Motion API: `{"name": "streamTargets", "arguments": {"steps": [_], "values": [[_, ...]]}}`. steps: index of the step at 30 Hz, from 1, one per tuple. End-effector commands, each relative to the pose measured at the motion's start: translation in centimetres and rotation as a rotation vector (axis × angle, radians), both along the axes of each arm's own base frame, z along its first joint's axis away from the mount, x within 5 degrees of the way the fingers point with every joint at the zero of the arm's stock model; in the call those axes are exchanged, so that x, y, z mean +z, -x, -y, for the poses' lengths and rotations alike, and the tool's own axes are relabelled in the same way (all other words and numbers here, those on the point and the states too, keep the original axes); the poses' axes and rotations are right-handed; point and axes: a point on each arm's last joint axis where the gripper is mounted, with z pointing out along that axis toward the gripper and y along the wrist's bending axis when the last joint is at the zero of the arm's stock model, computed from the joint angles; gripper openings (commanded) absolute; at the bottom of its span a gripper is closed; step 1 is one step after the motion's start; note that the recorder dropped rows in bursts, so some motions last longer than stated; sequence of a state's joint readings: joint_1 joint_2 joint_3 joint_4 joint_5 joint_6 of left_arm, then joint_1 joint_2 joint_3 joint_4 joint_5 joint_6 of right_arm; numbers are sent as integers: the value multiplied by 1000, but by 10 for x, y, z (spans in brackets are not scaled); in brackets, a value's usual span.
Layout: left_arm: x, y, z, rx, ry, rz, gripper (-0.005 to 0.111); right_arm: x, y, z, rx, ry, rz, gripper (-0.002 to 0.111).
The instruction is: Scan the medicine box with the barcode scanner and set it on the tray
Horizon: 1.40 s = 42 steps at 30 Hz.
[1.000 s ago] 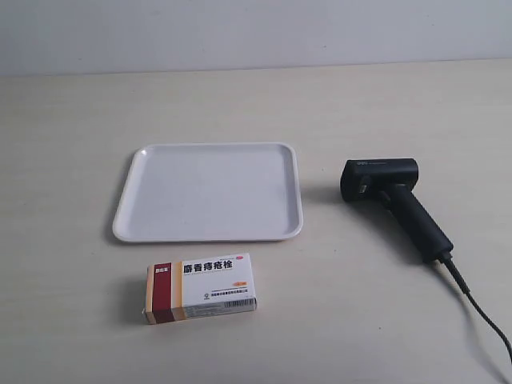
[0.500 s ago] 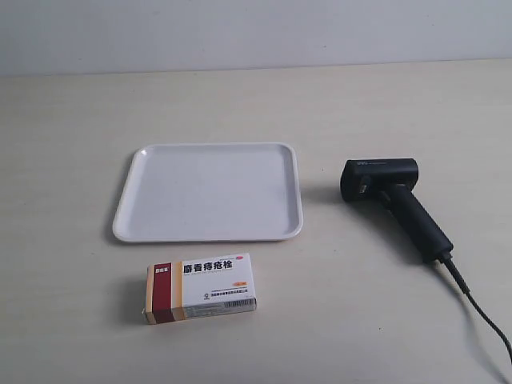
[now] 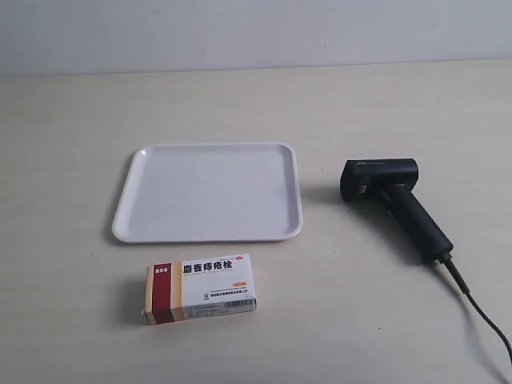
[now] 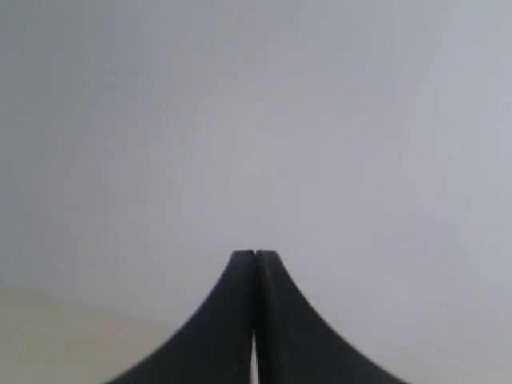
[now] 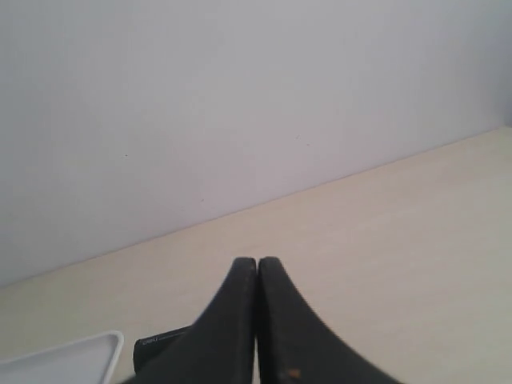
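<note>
My left gripper grabs the medicine box [image 3: 200,288] by its red-banded end next, to keep the barcode end free for scanning.
The medicine box [image 3: 200,288] lies flat on the table, white with a dark red and tan band at one end, just in front of the tray [image 3: 210,192]. The black barcode scanner [image 3: 394,202] rests on the table beside the tray, handle and cable trailing toward the near edge. No arm shows in the exterior view. My left gripper [image 4: 255,254] is shut with nothing in it, facing a grey wall. My right gripper [image 5: 257,261] is shut and holds nothing; past it I see the scanner's head [image 5: 164,348] and a corner of the tray [image 5: 76,358].
The scanner's black cable [image 3: 480,312] runs off toward the exterior view's lower right corner. A pale wall [image 3: 256,32] closes the far side of the light wooden table [image 3: 80,120].
</note>
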State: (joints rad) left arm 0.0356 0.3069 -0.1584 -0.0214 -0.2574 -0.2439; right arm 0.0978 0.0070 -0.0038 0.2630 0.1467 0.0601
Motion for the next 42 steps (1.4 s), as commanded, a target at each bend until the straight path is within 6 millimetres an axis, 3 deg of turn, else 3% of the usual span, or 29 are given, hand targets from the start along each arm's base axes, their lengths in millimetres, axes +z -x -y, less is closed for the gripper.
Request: {"name": "streamTargets", "arguments": {"steps": [1,4,7,9,11,16,19,23,30,32,35,36,37,38,42], "values": [[-12,-54,9,-91,-116,-373,0,0,0,1,-8,-13,14,0],[-31,-91,37,-278,-276,-560,0,0,0,0,-8,-13,12,0],[-53,-114,84,-516,-438,-675,0,0,0,0,-8,-13,12,0],[-71,-122,118,-658,-571,-736,0,0,0,0,-8,-13,12,0],[-90,-128,139,-685,-635,-848,0,0,0,0,-8,-9,13,0],[-120,-126,170,-638,-867,-1084,0,0,0,0,-6,4,13,0],[-117,-117,183,-757,-944,-1193,0,0,0,0,-6,4,11,0],[-95,-115,202,-1018,-933,-1136,0,0,0,0,-6,4,11,0],[-87,-120,215,-1068,-809,-1064,2,-2,0,0,-1,22,-8,0],[-92,-120,217,-1069,-782,-1089,12,-2,0,0,-1,22,-8,0],[-104,-121,220,-1093,-839,-1098,42,-2,0,0,-1,22,-8,0],[-115,-120,223,-1127,-899,-1105,70,-2,0,0,-1,22,-10,0],[-121,-120,224,-1157,-960,-1091,84,-2,0,0,-1,22,-10,0],[-130,-119,225,-1203,-1023,-1085,106,-2,0,0,-1,22,-10,0],[-153,-123,226,-1228,-1108,-1084,105,-3,0,0,0,24,-12,0]]}}
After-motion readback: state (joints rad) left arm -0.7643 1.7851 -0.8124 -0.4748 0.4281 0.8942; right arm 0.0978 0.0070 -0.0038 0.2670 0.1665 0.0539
